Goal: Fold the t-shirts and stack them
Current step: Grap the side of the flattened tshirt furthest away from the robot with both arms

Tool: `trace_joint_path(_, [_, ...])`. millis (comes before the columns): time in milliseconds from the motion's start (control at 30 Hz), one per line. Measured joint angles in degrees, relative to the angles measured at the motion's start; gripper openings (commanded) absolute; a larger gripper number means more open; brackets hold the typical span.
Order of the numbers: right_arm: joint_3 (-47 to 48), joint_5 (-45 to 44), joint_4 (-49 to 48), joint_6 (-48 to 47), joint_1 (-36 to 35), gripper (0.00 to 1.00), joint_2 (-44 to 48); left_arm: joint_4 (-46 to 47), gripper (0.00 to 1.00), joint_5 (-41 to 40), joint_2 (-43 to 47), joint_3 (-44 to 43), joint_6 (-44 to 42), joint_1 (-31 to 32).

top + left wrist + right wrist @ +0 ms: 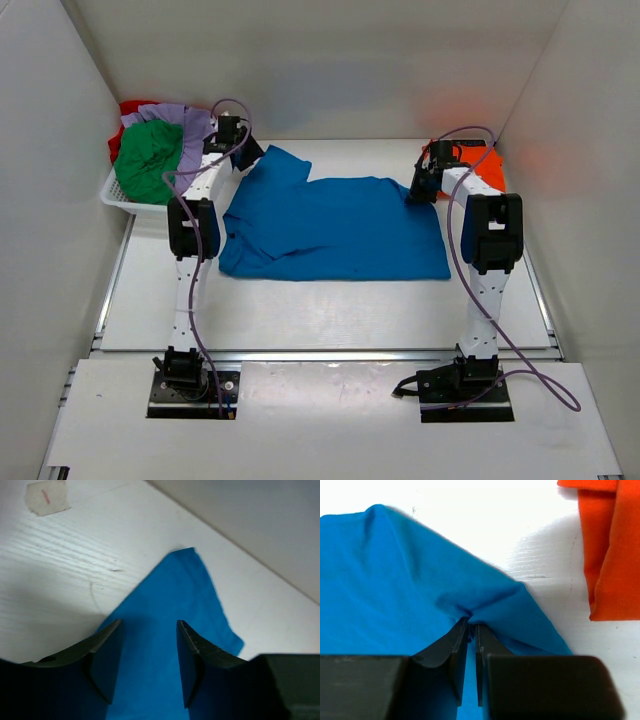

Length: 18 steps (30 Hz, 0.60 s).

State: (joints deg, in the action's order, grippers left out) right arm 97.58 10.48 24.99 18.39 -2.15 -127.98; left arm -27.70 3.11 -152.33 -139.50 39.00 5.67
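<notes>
My left gripper grips the blue t-shirt's far corner [265, 163] nearest the basket next, matching my right gripper, to hold the t-shirt's far side with both arms before moving it.
A bright blue t-shirt [335, 228] lies spread on the white table. My left gripper [243, 152] is open over its far left corner; in the left wrist view [149, 630] the blue cloth [170, 600] lies between the spread fingers. My right gripper [416, 192] is shut on the blue shirt's far right edge; in the right wrist view [471, 626] the cloth [395, 580] puckers at the fingertips. A folded orange t-shirt [480, 165] lies at the far right and also shows in the right wrist view [612, 550]. Green [148, 160], lavender [190, 125] and red [132, 108] t-shirts are heaped in the basket.
The white slatted basket [118, 197] stands at the far left against the wall. White walls close in the table on the left, back and right. A taped patch [46, 497] sits on the table beyond the left gripper.
</notes>
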Motion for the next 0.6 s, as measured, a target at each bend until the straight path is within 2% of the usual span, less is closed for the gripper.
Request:
trace_joint_path(300, [-2.4, -0.1, -2.2, -0.4, 0.0, 0.07, 1.1, -4.2, 0.75, -2.6, -0.6, 0.0, -2.6, 0.2])
trace_joint_path(367, [-2.6, -0.1, -2.4, -0.4, 0.0, 0.07, 1.2, -5.5, 0.75, -2.6, -0.7, 0.0, -2.5, 0.1])
trace_joint_path(433, [-2.8, -0.1, -2.6, -0.5, 0.0, 0.07, 1.4, -5.8, 0.72, -2.3, -0.7, 0.0, -2.5, 0.1])
trace_joint_path(467, [-2.9, 0.0, -2.6, -0.5, 0.0, 0.07, 1.4, -5.9, 0.67, -2.3, -0.7, -0.1, -2.5, 0.1])
trace_joint_path(533, [-3.0, 0.0, -2.7, -0.6, 0.0, 0.07, 1.5, -6.7, 0.33, -2.1, -0.9, -0.3, -2.3, 0.1])
trace_joint_path(567, [-3.0, 0.0, -2.7, -0.6, 0.0, 0.06, 1.5, -7.2, 0.23, -1.9, -1.2, -0.5, -2.3, 0.1])
trace_joint_path(600, [-3.1, 0.0, -2.7, -0.6, 0.0, 0.06, 1.5, -7.7, 0.07, -1.7, -1.5, -0.6, -2.6, 0.1])
